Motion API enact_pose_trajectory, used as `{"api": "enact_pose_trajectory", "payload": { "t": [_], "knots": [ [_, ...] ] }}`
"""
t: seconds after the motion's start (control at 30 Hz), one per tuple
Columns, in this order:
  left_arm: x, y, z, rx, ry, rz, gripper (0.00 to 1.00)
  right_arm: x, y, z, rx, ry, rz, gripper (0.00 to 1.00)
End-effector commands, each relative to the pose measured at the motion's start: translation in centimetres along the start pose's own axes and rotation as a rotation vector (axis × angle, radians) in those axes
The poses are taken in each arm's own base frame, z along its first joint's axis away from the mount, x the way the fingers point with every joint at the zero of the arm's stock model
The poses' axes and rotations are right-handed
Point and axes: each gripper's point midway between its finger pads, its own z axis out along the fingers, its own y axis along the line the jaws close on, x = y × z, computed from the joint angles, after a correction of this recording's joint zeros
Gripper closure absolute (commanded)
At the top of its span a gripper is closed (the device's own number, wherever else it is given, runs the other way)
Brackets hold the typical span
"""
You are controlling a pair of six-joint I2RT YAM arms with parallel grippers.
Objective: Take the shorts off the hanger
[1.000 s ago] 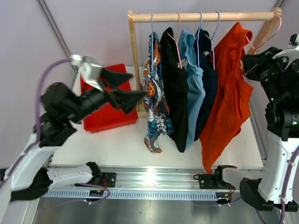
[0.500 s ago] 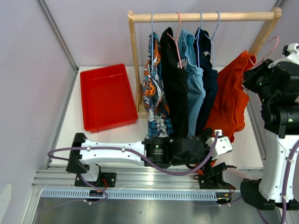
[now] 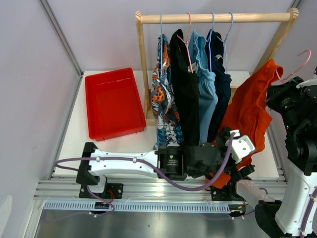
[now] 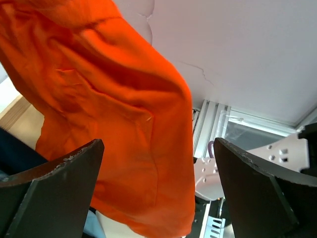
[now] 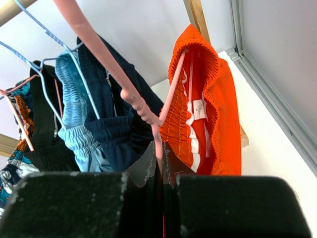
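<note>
I should grab the orange shorts (image 3: 250,116) by the lower leg with my left gripper, so the waistband can slide off the hanger.
The orange shorts (image 3: 250,116) hang on a pink hanger (image 3: 297,64) that is off the wooden rail (image 3: 213,18), over the table's right side. My right gripper (image 3: 281,84) is shut on the hanger's wire just below its hook (image 5: 161,158); the shorts' elastic waistband (image 5: 208,114) drapes over it. My left gripper (image 3: 237,163) is raised high above the table along the near edge, jaws wide open (image 4: 158,188). The shorts' lower leg (image 4: 114,124) hangs between and ahead of the fingers. Patterned (image 3: 163,99), black (image 3: 185,89), light blue (image 3: 204,89) and navy (image 3: 221,84) shorts stay on the rail.
A red tray (image 3: 113,101) sits at the back left of the table. The rail's wooden uprights (image 3: 143,69) stand beside the patterned shorts and at the far right. The aluminium frame rail (image 3: 163,191) runs along the near edge under my left arm.
My right gripper has carried the hanger and orange shorts off the rail, rightward. My left arm swung down from beside the tray to the near edge, reaching right to the shorts' lower leg.
</note>
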Motion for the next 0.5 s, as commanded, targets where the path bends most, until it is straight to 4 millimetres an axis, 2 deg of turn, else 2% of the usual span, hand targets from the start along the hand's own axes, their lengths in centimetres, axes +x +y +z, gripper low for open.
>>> {"api": "enact_pose_trajectory", "payload": {
  "t": [0.0, 0.1, 0.2, 0.23, 0.3, 0.33, 0.4, 0.43, 0.47],
  "knots": [
    [-1.3, -0.3, 1.2, -0.015, -0.041, 0.012, 0.01, -1.1, 1.2, -0.1, -0.053, -0.036, 0.019, 1.0],
    [0.2, -0.8, 2.4, -0.012, -0.017, 0.024, 0.03, -1.2, 1.5, 0.0, -0.065, -0.034, 0.024, 1.0],
    [1.7, -0.7, 3.5, -0.026, -0.007, 0.045, 0.19, -1.3, 1.8, -0.1, -0.076, -0.032, 0.027, 1.0],
    [1.7, -0.2, 3.9, -0.038, -0.018, 0.048, 0.45, -1.3, 1.9, -0.1, -0.08, -0.03, 0.029, 1.0],
    [2.4, 0.3, 4.4, -0.063, -0.008, 0.046, 0.73, -1.1, 1.9, 0.2, -0.08, -0.025, 0.031, 1.0],
    [2.6, 0.4, 4.3, -0.075, 0.0, 0.048, 0.97, -1.1, 1.9, 0.3, -0.079, -0.024, 0.029, 1.0],
    [1.3, 0.6, 3.3, -0.089, -0.02, 0.038, 1.0, -1.0, 1.9, 0.7, -0.073, -0.018, 0.023, 1.0],
    [2.3, 0.0, 2.7, -0.086, -0.009, 0.049, 1.0, -1.0, 1.7, 0.9, -0.065, -0.019, 0.02, 1.0],
    [2.0, -0.2, 1.9, -0.089, -0.017, 0.05, 1.0, -1.0, 1.7, 1.1, -0.063, -0.022, 0.019, 1.0]
  ]
}}
